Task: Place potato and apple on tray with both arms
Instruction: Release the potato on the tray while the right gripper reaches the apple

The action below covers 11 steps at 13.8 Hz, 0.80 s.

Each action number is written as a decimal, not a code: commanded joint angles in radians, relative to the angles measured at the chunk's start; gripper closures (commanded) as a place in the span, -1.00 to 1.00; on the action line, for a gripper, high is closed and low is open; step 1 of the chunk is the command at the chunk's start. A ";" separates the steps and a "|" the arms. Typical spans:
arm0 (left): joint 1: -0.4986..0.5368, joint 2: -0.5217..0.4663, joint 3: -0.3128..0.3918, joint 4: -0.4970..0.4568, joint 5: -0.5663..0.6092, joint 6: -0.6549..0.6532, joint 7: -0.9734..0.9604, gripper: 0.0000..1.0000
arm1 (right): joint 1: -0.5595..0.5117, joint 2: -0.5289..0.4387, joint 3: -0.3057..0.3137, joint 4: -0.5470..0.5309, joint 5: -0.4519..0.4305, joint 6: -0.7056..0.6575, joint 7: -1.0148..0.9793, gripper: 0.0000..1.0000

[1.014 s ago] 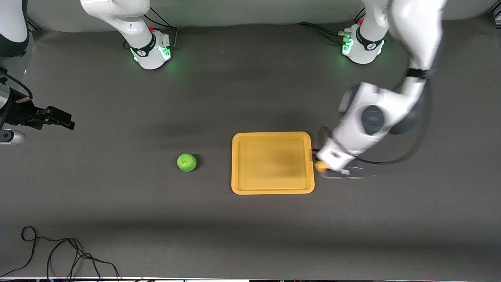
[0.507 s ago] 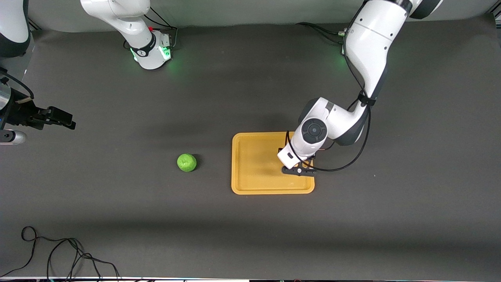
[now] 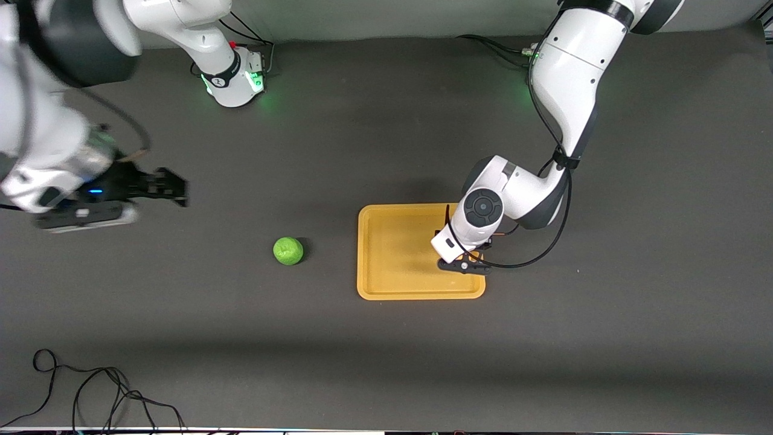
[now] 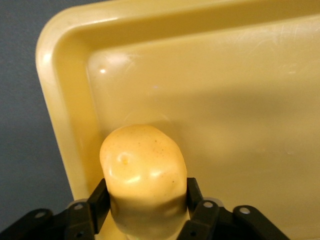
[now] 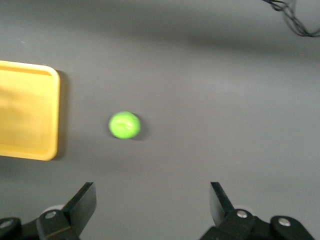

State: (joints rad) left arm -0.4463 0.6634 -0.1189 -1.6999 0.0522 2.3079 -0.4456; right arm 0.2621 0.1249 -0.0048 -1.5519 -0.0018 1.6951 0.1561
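The green cabbage should go on the yellow-orange tray, so my right gripper should next grab it by its round middle.
The yellow-orange tray lies mid-table. My left gripper is low over the tray's corner at the left arm's end, nearer the front camera. It is shut on the potato, a pale yellow lump just inside the tray's rim. The left wrist hides the potato in the front view. I cannot tell whether it touches the tray floor. The green cabbage sits on the table beside the tray, toward the right arm's end. My right gripper is open and empty over bare table, apart from the cabbage.
The two arm bases stand along the table's edge farthest from the front camera. A loose black cable lies near the front corner at the right arm's end. The tray's end also shows in the right wrist view.
My left gripper carried the potato from beside the tray to over its corner, coming well down. My right arm has swung in from the table's end toward the cabbage.
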 commanded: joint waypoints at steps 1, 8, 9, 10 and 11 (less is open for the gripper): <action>0.012 -0.030 0.004 0.023 0.017 -0.037 0.002 -1.00 | 0.138 0.114 -0.011 0.119 0.003 -0.002 0.153 -1.00; 0.191 -0.408 0.011 0.020 -0.020 -0.290 0.075 -1.00 | 0.167 0.145 -0.052 -0.104 -0.004 0.257 0.178 -1.00; 0.220 -0.439 0.018 0.019 -0.018 -0.354 0.117 -1.00 | 0.166 0.151 -0.064 -0.161 -0.001 0.334 0.178 -1.00; 0.268 -0.471 0.018 0.011 -0.018 -0.408 0.181 -0.99 | 0.167 0.162 -0.067 -0.215 0.000 0.407 0.178 -1.00; 0.308 -0.500 0.018 0.002 -0.022 -0.438 0.238 -0.99 | 0.169 0.183 -0.066 -0.253 0.000 0.469 0.178 -1.00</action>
State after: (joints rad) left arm -0.2042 0.2195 -0.0989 -1.6459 0.0440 1.9123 -0.3096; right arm 0.4218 0.2982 -0.0667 -1.7081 -0.0040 2.0469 0.3391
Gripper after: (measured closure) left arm 0.000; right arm 0.000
